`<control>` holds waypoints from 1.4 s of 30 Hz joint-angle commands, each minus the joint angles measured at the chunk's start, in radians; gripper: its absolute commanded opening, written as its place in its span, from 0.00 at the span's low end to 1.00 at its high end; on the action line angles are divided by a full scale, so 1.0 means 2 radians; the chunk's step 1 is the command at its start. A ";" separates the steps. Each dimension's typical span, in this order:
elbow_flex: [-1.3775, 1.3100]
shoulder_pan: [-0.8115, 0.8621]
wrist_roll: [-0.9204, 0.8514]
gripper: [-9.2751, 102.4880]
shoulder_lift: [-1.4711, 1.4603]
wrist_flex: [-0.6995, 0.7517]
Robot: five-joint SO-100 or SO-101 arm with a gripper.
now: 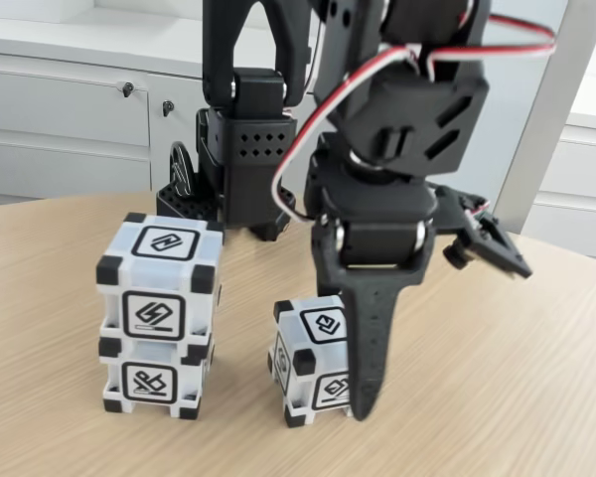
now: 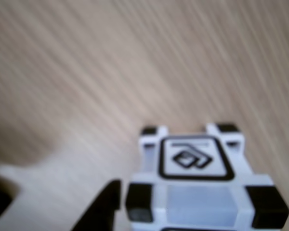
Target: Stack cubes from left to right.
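Observation:
My gripper grabs the third cube by its printed sides next. Then I set the third cube on the stacked cubes.
Two white cubes with black corners stand stacked at the left of the fixed view, the upper cube (image 1: 160, 283) on the lower cube (image 1: 155, 378). A third cube (image 1: 309, 360) sits alone on the table in the middle; the wrist view has this cube (image 2: 197, 178) at the bottom, blurred. My gripper (image 1: 442, 340) is open. Its long black finger (image 1: 366, 338) reaches down to the table against this cube's right front side, while the wrist camera sticks out to the right. The cube lies left of that finger, between the open jaws. One finger (image 2: 102, 208) shows left of the cube.
The wooden table (image 1: 497, 397) has free room to the right and in front. The arm's black base (image 1: 240, 159) stands behind the cubes. White cabinets (image 1: 70, 109) line the back wall.

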 commanded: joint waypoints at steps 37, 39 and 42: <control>-0.139 0.006 -0.123 0.08 0.318 0.073; -0.148 0.006 -0.110 0.08 0.318 0.124; -0.179 0.006 -0.105 0.08 0.318 0.191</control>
